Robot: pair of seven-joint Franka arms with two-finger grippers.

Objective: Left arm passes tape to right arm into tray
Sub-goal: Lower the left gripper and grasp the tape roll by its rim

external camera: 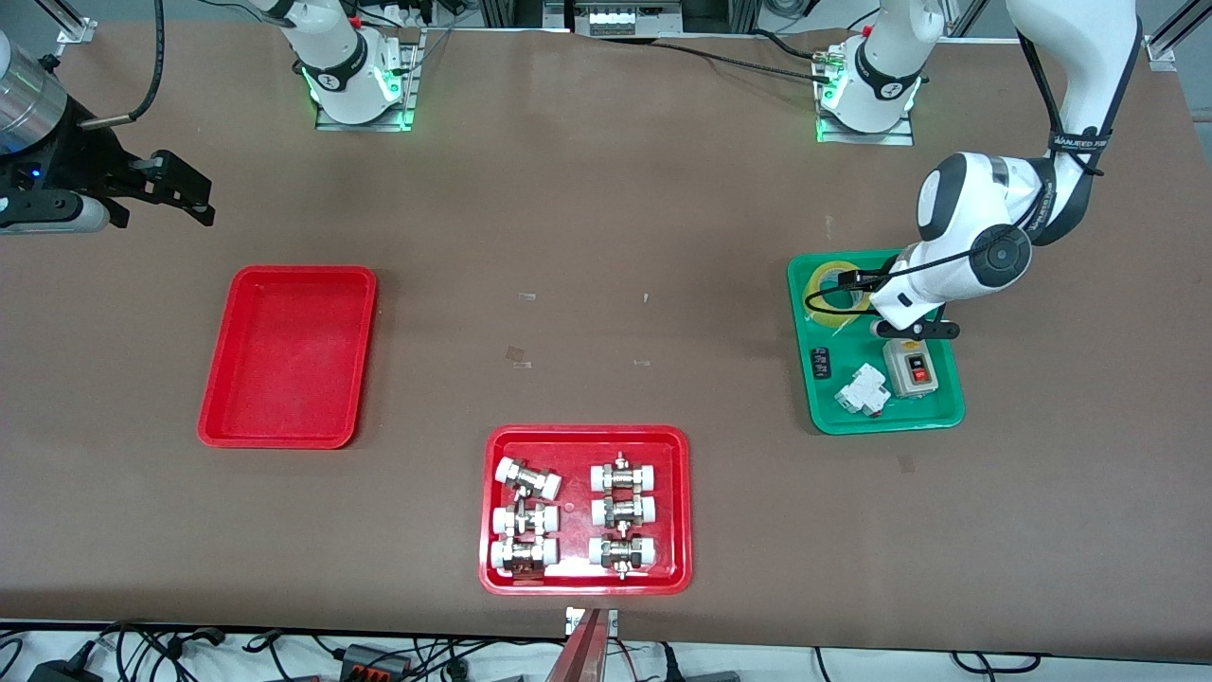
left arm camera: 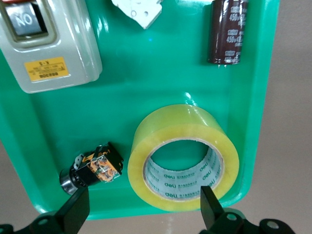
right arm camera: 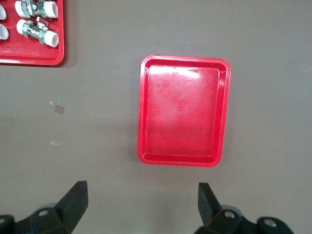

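I should not close my left gripper yet, because one finger is above the tape's rim (left arm camera: pixel 170 202), short of its core (left arm camera: pixel 183 181). I need to lower my left gripper about 4 cm first and then close it on the tape.
The tape (external camera: pixel 833 289) lies flat in the green tray (external camera: pixel 881 423), at the tray's end farther from the front camera. In the left wrist view the tape (left arm camera: pixel 183 156) is a yellowish roll with a white printed core. My left gripper (external camera: pixel 909 330) hangs over the green tray, open and empty (left arm camera: pixel 144 209), with one fingertip (left arm camera: pixel 210 202) over the tape's rim. The plain red tray (external camera: pixel 289 355) lies toward the right arm's end, empty; it also shows in the right wrist view (right arm camera: pixel 184 111). My right gripper (external camera: pixel 194 194) is open and empty (right arm camera: pixel 141 202), up over the bare table.
The green tray also holds a grey switch box (external camera: pixel 914 367), a white breaker (external camera: pixel 864 388), a dark capacitor (left arm camera: pixel 228 31) and a small black and orange part (left arm camera: pixel 92 168). A red tray with white-capped metal fittings (external camera: pixel 585 511) lies nearest the front camera.
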